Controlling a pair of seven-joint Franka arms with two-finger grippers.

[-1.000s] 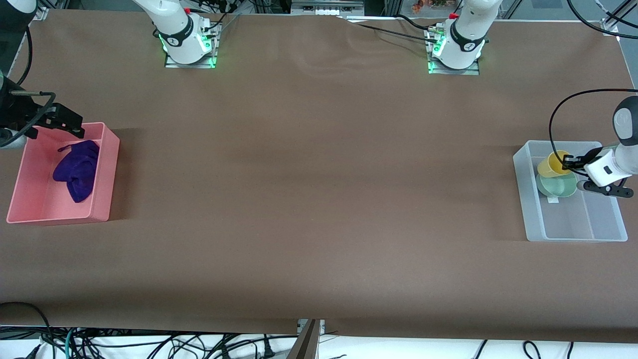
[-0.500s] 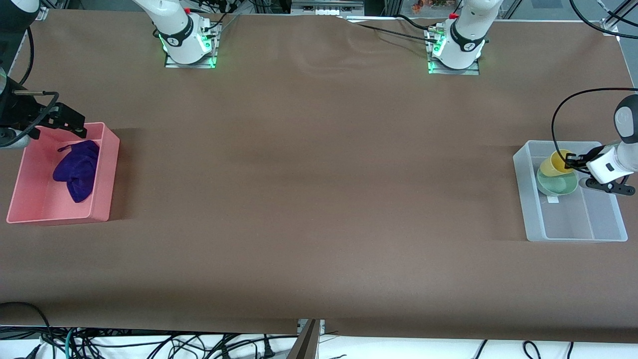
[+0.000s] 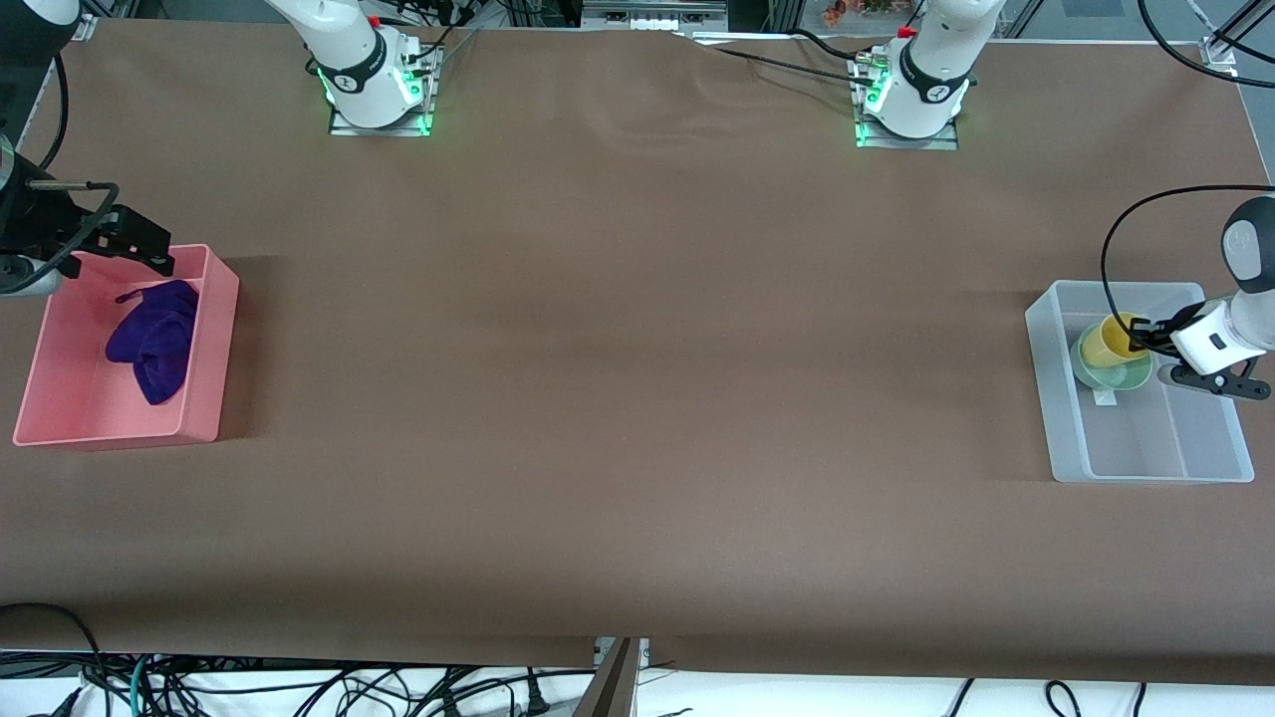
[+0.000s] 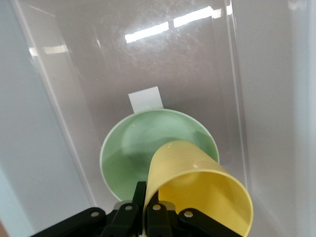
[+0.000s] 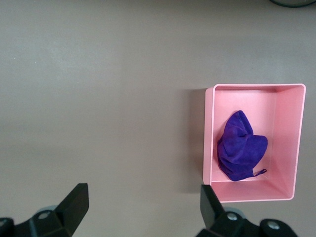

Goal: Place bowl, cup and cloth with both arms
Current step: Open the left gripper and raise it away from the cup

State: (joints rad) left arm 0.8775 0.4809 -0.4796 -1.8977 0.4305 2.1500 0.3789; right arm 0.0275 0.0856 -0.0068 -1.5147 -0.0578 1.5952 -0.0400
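The yellow cup's base (image 3: 1102, 349) is inside the rim of the mint-green bowl (image 3: 1116, 373), so the cup would settle there. My left gripper needs to open now.
My left gripper (image 3: 1139, 337) is shut on the rim of the yellow cup (image 3: 1106, 342), one finger inside and one outside. It holds the cup tilted over the mint-green bowl (image 3: 1116, 373), which sits in the clear bin (image 3: 1146, 468). In the left wrist view the cup (image 4: 202, 192) has its base over the bowl (image 4: 133, 153), in front of my left gripper (image 4: 147, 207); I cannot tell if they touch. The purple cloth (image 3: 154, 339) lies bunched in the pink bin (image 3: 199, 398). My right gripper (image 3: 139, 244) is open and empty over the pink bin's edge. The right wrist view shows the cloth (image 5: 241, 145) and that gripper (image 5: 143, 202).
The clear bin stands at the left arm's end of the table, the pink bin (image 5: 210, 143) at the right arm's end. A white label (image 4: 145, 99) lies on the clear bin's floor beside the bowl. Brown tabletop (image 3: 637, 349) spreads between the bins.
My left gripper has come down with the yellow cup, which now overlaps the green bowl. My right gripper has barely moved.
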